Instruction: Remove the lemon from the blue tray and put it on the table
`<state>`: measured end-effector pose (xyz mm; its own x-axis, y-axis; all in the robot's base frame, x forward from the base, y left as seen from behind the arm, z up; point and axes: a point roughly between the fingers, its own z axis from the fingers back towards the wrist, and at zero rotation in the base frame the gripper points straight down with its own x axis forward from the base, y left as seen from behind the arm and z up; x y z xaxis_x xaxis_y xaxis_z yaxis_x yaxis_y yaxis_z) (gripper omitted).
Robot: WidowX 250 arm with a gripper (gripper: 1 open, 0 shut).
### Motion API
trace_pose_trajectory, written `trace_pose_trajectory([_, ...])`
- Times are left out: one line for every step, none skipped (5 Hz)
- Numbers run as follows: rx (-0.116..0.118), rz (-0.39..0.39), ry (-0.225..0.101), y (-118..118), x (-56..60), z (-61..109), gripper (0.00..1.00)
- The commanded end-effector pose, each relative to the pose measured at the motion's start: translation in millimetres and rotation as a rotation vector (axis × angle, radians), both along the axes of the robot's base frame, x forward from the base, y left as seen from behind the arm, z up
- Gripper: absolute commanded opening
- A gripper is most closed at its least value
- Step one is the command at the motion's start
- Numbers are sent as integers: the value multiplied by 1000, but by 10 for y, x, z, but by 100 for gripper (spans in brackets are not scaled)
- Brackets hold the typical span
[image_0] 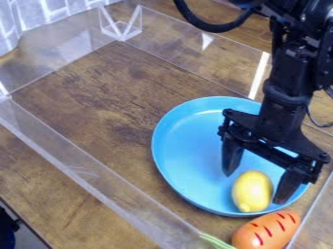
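Note:
The lemon needs to be gripped next by my gripper around its rounded middle (252, 192), to take it out of the blue tray (185, 146).
The lemon (252, 191) is a small glossy yellow oval lying in the near right part of the blue tray (185, 146), a large round plate on the dark wood-grain table (104, 92). My black gripper (264, 177) hangs straight down over the lemon, open, with one finger left of the fruit and the other at its upper right. The fingertips reach down near the lemon's top; nothing is held.
An orange carrot-like toy (266, 232) with a green top lies just past the tray's near rim. Clear plastic walls (58, 146) border the table on the left and back. A clear plastic stand (123, 19) sits at the back.

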<state>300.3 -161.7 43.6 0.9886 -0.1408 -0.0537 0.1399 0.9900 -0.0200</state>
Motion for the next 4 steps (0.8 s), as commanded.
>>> trace_pose_trajectory([-29,-25,-58,-132,82,125,100])
trace_pose_trajectory([-27,-31,-62,-165,98,88,100])
trace_pose_trajectory([-26,-38,-68,-198,122,67,100])
trace_pose_trajectory([-29,-40,-72,-230,144,39,100])
